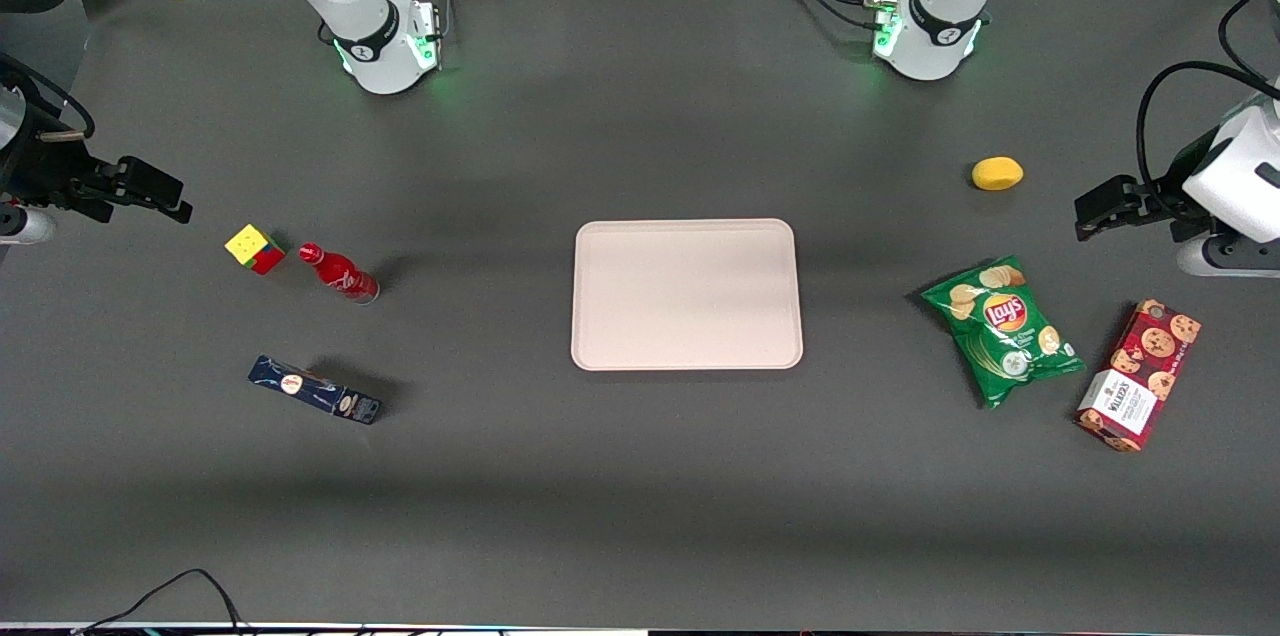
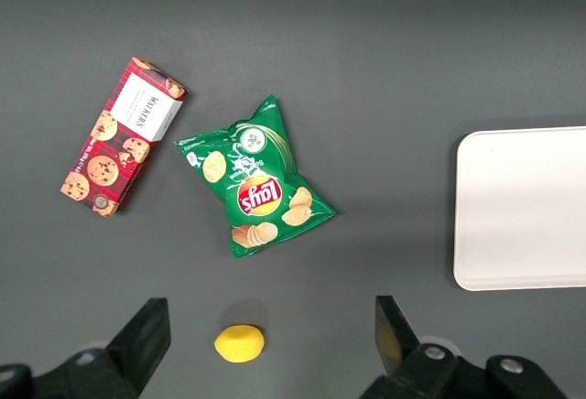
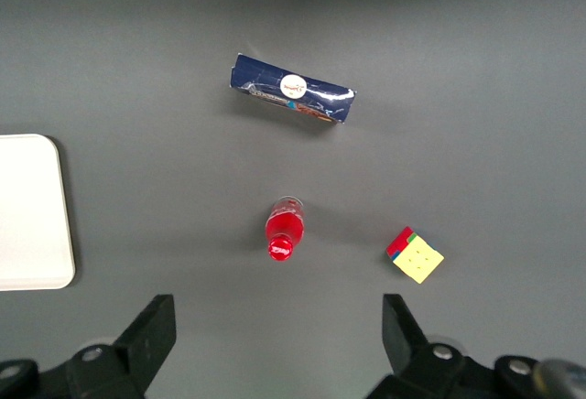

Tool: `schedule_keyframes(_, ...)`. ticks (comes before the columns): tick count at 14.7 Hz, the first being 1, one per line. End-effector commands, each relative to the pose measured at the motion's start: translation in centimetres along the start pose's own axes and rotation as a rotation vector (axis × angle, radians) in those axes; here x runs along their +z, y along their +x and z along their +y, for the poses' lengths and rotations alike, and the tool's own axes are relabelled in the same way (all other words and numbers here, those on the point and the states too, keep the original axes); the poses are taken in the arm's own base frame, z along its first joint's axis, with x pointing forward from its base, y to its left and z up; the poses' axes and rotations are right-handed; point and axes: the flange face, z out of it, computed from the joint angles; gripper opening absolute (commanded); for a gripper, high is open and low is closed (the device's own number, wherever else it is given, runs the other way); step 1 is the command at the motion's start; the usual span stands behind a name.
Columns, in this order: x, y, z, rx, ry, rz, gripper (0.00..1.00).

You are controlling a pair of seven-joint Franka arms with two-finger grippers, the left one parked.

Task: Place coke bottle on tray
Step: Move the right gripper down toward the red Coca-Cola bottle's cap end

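My right gripper will next grip the coke bottle by its red cap end (image 1: 311,253) to place the coke bottle on the tray (image 1: 686,294).
The coke bottle (image 1: 340,274), small and red with a red cap, stands upright on the dark table toward the working arm's end; it also shows in the right wrist view (image 3: 284,230). The tray (image 1: 686,294), large, pale pinkish-beige and bare, lies at the table's middle, and its edge shows in the right wrist view (image 3: 32,211) and in the left wrist view (image 2: 522,207). My right gripper (image 1: 170,196) hangs open and empty above the table at the working arm's end, apart from the bottle. In the right wrist view the gripper (image 3: 277,318) has its fingers wide apart, with the bottle just ahead of them.
A colour cube (image 1: 254,248) sits close beside the bottle. A dark blue box (image 1: 314,390) lies nearer the front camera than the bottle. Toward the parked arm's end lie a yellow lemon (image 1: 997,173), a green chips bag (image 1: 1003,328) and a red cookie box (image 1: 1139,374).
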Motion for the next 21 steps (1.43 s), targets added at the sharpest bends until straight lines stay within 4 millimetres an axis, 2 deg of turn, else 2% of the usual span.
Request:
schedule_keyframes(1,-0.4,0.2,0.2,-0.025,-0.023,-0.006,1.00)
schedule_keyframes(4,-0.4,0.2,0.0,-0.020,-0.021,-0.008,1.00)
schedule_keyframes(7,1.3,0.1,-0.4,-0.028,-0.022,-0.032,1.00)
schedule_keyframes(11,6.3,-1.4,-0.5,-0.044,-0.006,-0.022,1.00)
schedule_keyframes(17,17.1,-4.3,-1.0,-0.062,0.002,0.000,1.00)
schedule_keyframes(21,20.9,-5.3,-1.2,-0.080,-0.015,0.005,1.00)
